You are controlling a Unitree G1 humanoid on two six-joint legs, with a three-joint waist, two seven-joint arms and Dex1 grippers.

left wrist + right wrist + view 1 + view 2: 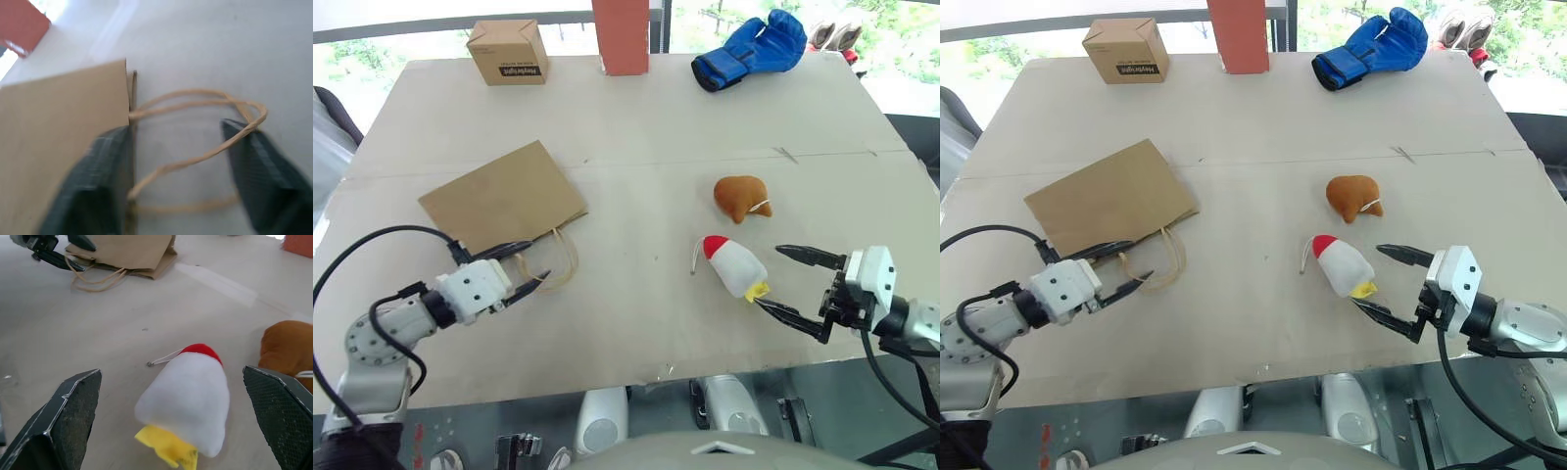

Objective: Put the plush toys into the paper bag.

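Note:
The paper bag [499, 196] lies flat and its cord arches up. My left gripper should grab the bag by the raised cord loop next.
The paper bag [499, 196] lies flat on the table's left side, its cord handles [563, 259] pointing toward the middle. My left gripper [527, 264] is open at the bag's mouth. In the left wrist view one finger [93, 186] overlaps the bag's edge and the handles [195, 98] run between the two fingers. The white plush toy [734, 264], with a red end and yellow tip, lies at right. My right gripper [769, 277] stands wide open just beside its yellow tip, not touching it. The orange-brown plush toy [741, 198] lies a little farther back.
At the table's far edge stand a small printed cardboard box [507, 51], a tall red-orange box [620, 34] and a blue padded glove [754, 47]. The table [656, 127] is bare between the bag and the toys.

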